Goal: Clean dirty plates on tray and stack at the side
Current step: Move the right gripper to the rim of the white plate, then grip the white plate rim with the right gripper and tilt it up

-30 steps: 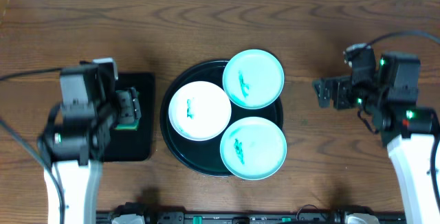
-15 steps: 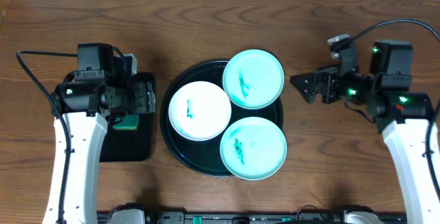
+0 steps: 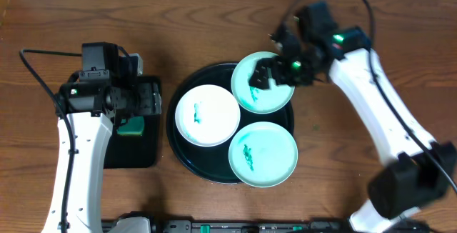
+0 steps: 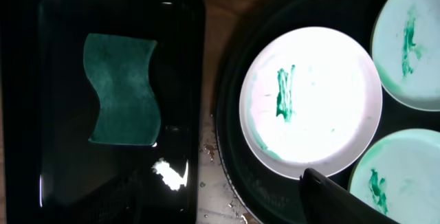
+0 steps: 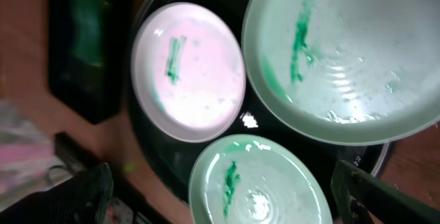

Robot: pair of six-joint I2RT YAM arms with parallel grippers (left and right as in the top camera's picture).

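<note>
The white plate has a smeared side that should stay open for cleaning with the sponge. My right gripper will next grab the white plate's rim on the side facing the turquoise plates.
Three dirty plates lie on the round black tray [image 3: 173, 136]: a white plate [image 3: 207, 116] at left, a turquoise plate [image 3: 275, 93] at the far right and a turquoise plate [image 3: 263, 154] at the near right. Each has green smears. My right gripper [image 3: 268, 65] is open and empty, hovering over the far turquoise plate. Its wrist view shows the white plate [image 5: 189, 80], the far turquoise plate [image 5: 344, 59] and the near one [image 5: 261, 183], with its gripper [image 5: 227, 207] held wide. My left gripper [image 3: 151, 102] is open and empty over the rectangular tray's right edge.
A smaller rectangular black tray [image 3: 139, 158] at the left holds a green sponge [image 3: 131, 126], which also shows in the left wrist view [image 4: 124, 90]. The left gripper [image 4: 220, 207] spans the gap between that tray [image 4: 189, 45] and the white plate [image 4: 309, 104]. Brown wood table all round.
My right arm has swung from the table's right side leftward over the far turquoise plate. My left arm sank and turned earlier, then stayed nearly still. The plates have not moved.
</note>
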